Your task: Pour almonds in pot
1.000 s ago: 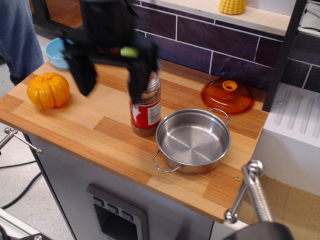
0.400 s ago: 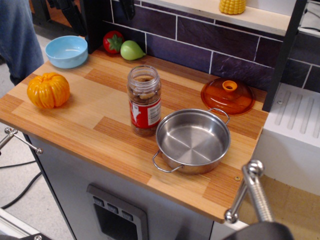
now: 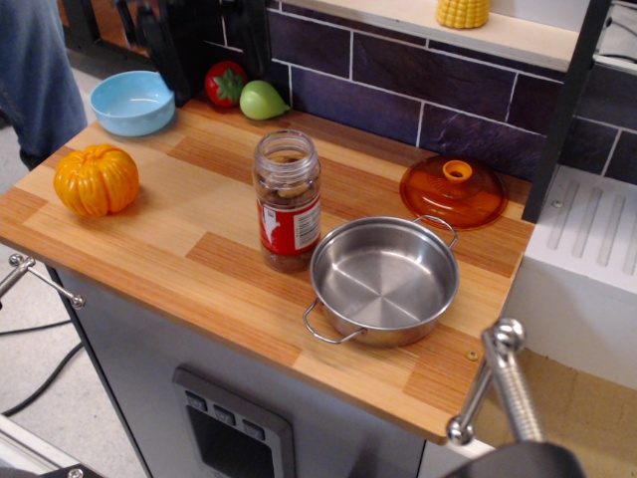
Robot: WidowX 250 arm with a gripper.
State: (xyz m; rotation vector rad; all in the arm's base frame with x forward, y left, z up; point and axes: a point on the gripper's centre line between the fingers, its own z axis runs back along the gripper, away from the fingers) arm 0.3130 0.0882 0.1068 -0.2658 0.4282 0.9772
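Note:
The robot will next grab the clear glass jar by its body [image 3: 289, 214] with its gripper, so it can pour almonds into the pot [image 3: 384, 280].
The almonds [image 3: 290, 186] are in a clear glass jar [image 3: 288, 202] with a red label. The jar stands upright and open-topped at the middle of the wooden counter. The pot [image 3: 384, 280], a shallow shiny steel pan with two wire loop handles, sits empty just right of the jar, almost touching it. My black gripper [image 3: 204, 35] is at the top left edge of the view, high and well behind the jar. Its two fingers [image 3: 164, 45] are spread apart with nothing between them. Most of the gripper is cut off by the frame.
An orange glass lid [image 3: 455, 191] lies behind the pot. An orange pumpkin [image 3: 97, 179] sits at the left, with a light blue bowl [image 3: 132, 102], a red fruit [image 3: 226, 83] and a green pear [image 3: 263, 100] at the back. A metal bar [image 3: 501, 386] juts in at the lower right. The counter [image 3: 169, 239] ends in front.
A second ago my open gripper hung around the top of the jar. It has moved back to the top left, leaving the jar standing where it was.

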